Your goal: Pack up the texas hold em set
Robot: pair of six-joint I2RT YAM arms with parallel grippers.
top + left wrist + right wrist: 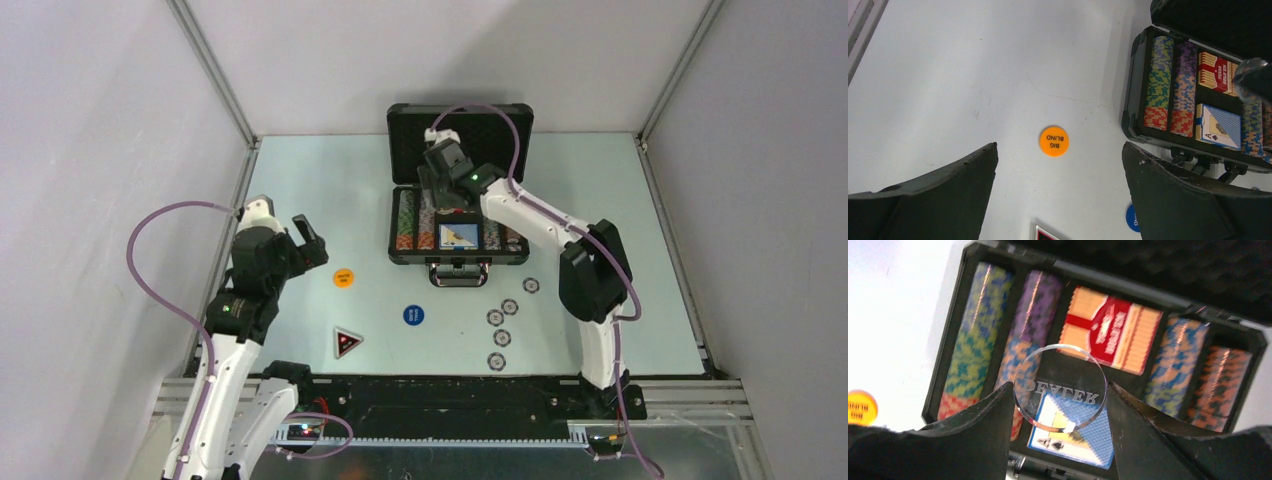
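Observation:
The clear dealer button is high above the case and would fall short of the red card box (1110, 330) if I let go now, so my right gripper should keep holding the button and first move about 7 cm outward and about 7 cm down.
The dark briefcase (400, 254) lies open at the table's far middle, with rows of striped chips (973, 340), a red card box (1110, 330) and a blue deck (1073, 437) inside. My right gripper (1060, 387) hovers over the case, shut on a clear round dealer button (1058, 367) held by its edges. My left gripper (1060, 145) hangs open above the table, left of the case and over the orange big-blind button (1054, 141). A blue button (414, 315), a dark triangular marker (346, 342) and several loose chips (502, 338) lie on the table.
White enclosure walls with metal posts stand around the table. The raised case lid (405, 125) stands behind my right gripper (445, 190). The loose chips sit in front of the case handle (459, 273), near the right arm's base.

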